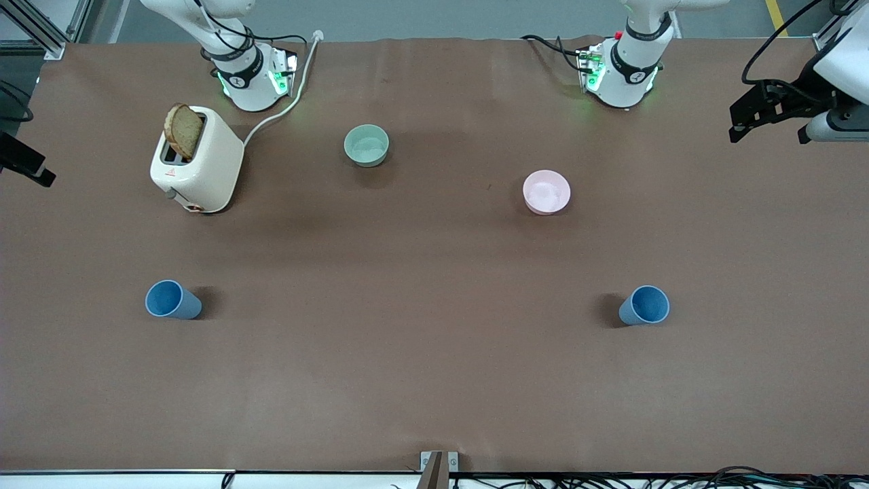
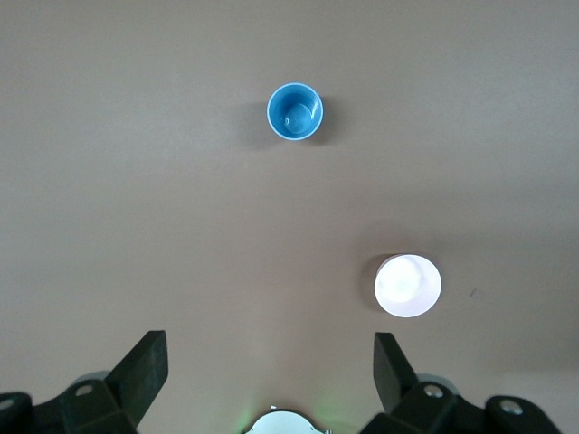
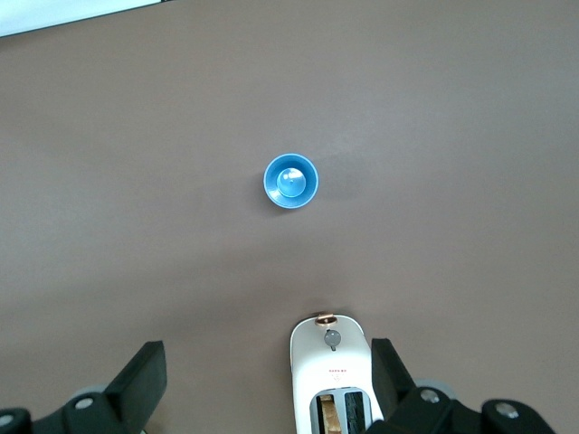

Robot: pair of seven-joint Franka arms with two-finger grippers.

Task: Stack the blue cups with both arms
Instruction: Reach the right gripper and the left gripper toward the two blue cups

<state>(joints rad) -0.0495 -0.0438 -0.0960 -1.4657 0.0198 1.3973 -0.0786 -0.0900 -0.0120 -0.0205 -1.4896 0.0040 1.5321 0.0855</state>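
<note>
I need to grab the blue cup beside the pink bowl (image 1: 546,192) by its rim (image 1: 649,286) with my left gripper next, so I can stack the blue cups.
Two blue cups stand upright and apart on the brown table. One cup (image 1: 173,300) is toward the right arm's end and also shows in the right wrist view (image 3: 290,182). The other cup (image 1: 645,305) is toward the left arm's end and also shows in the left wrist view (image 2: 295,111). My left gripper (image 2: 269,362) is open and empty, high over the table near its own base. My right gripper (image 3: 267,362) is open and empty, high over the toaster. Both grippers show in the front view.
A white toaster (image 1: 197,168) with a slice of bread stands near the right arm's base, also in the right wrist view (image 3: 331,375). A pale green bowl (image 1: 366,145) and a pink bowl (image 1: 546,192) sit farther from the front camera than the cups. My black grippers overhang the table's ends.
</note>
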